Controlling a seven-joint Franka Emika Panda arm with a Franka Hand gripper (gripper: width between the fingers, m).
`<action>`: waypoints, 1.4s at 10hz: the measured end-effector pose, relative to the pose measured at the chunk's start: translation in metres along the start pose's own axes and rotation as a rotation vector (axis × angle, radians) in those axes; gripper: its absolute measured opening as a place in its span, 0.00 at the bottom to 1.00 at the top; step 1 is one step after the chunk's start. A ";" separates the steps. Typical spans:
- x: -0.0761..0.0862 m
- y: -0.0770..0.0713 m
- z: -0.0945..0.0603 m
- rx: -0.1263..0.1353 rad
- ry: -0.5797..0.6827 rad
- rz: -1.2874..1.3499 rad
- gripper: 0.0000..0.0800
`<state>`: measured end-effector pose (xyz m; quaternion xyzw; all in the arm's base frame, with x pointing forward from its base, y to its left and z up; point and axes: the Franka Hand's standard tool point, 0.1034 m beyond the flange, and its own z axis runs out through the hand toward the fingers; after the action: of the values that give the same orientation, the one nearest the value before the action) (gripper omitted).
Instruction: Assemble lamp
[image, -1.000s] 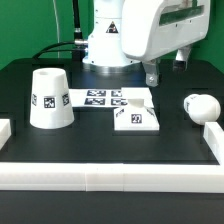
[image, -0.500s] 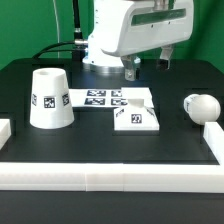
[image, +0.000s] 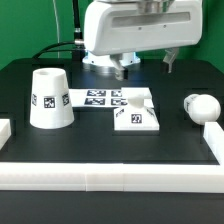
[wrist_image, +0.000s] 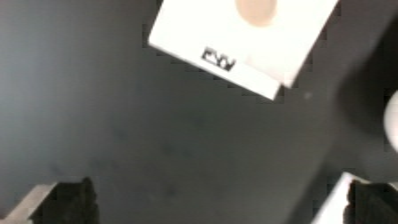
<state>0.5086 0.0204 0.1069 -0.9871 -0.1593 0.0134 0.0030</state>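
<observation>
I will get the lamp base ready for the bulb (image: 200, 106) next, and for that my gripper will grab the base by its square top.
The lamp parts lie apart on the black table. The tapered shade (image: 50, 98) stands at the exterior view's left. The flat square base (image: 136, 112), with a tag on it, lies in the middle. The round-headed bulb (image: 200, 106) lies at the exterior view's right. My gripper (image: 122, 69) hangs above the table behind the base, touching nothing. In the wrist view the gripper (wrist_image: 221, 198) is open and empty, its dark fingertips (wrist_image: 71, 200) far apart over bare table. The base (wrist_image: 240, 35) shows beyond them. A white rounded part (wrist_image: 391, 120) shows at the frame edge; I cannot tell which part it is.
The marker board (image: 98, 98) lies flat behind the base. A long white rail (image: 110, 178) runs along the table's front. Shorter rail pieces stand at the exterior view's right (image: 212, 136) and left (image: 4, 128). Cables hang behind the arm.
The arm and gripper have moved toward the exterior view's left, to behind the base. The lamp parts have not moved.
</observation>
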 end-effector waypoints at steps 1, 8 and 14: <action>-0.004 0.003 0.002 0.001 -0.005 0.074 0.88; -0.012 -0.004 0.010 0.029 -0.009 0.323 0.88; -0.042 -0.012 0.049 0.030 0.004 0.274 0.88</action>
<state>0.4633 0.0187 0.0589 -0.9995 -0.0226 0.0140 0.0164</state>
